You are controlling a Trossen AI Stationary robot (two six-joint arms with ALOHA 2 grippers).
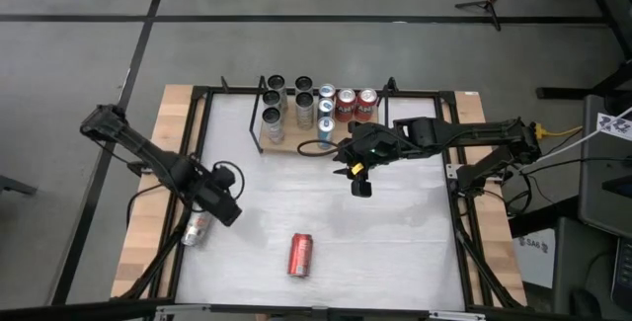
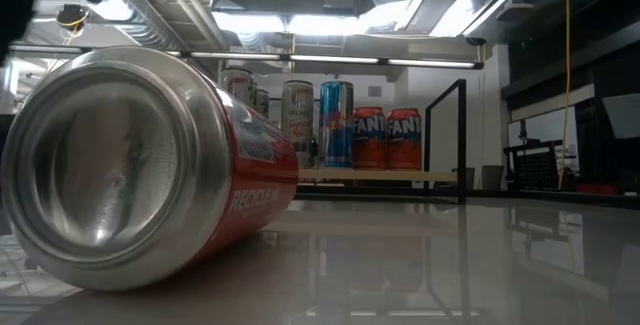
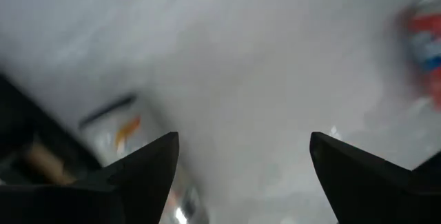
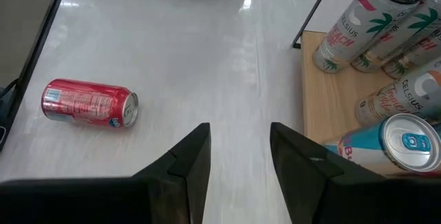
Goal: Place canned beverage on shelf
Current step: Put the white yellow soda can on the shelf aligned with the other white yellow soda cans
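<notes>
I should grab the silver can by its lower body [image 1: 192, 232] with my left gripper next, to stand it upright on the shelf [image 1: 296, 145].
A red can [image 1: 299, 254] lies on its side on the white tabletop near the front edge; the low view shows it close up [image 2: 150, 165]. A silver can [image 1: 195, 230] lies on its side at the table's left edge. The shelf [image 1: 296, 145], a light-wood board with black rod uprights, stands at the far edge and bears several upright cans [image 1: 326, 104]. My left gripper [image 1: 225, 208] hangs open, pointing down, just right of the silver can, with nothing between its fingers [image 3: 155, 162]. My right gripper [image 1: 360, 185] hovers in front of the shelf, narrowly open and empty [image 4: 240, 138].
A black metal frame [image 1: 202, 123] runs around the tabletop. A black cable loop [image 1: 314, 148] sticks out from my right gripper at the shelf's front edge. White tabletop [image 1: 395, 242] stretches between the red can and the right edge. In the right wrist view, a blue can [image 4: 396, 145] stands at the shelf's near corner.
</notes>
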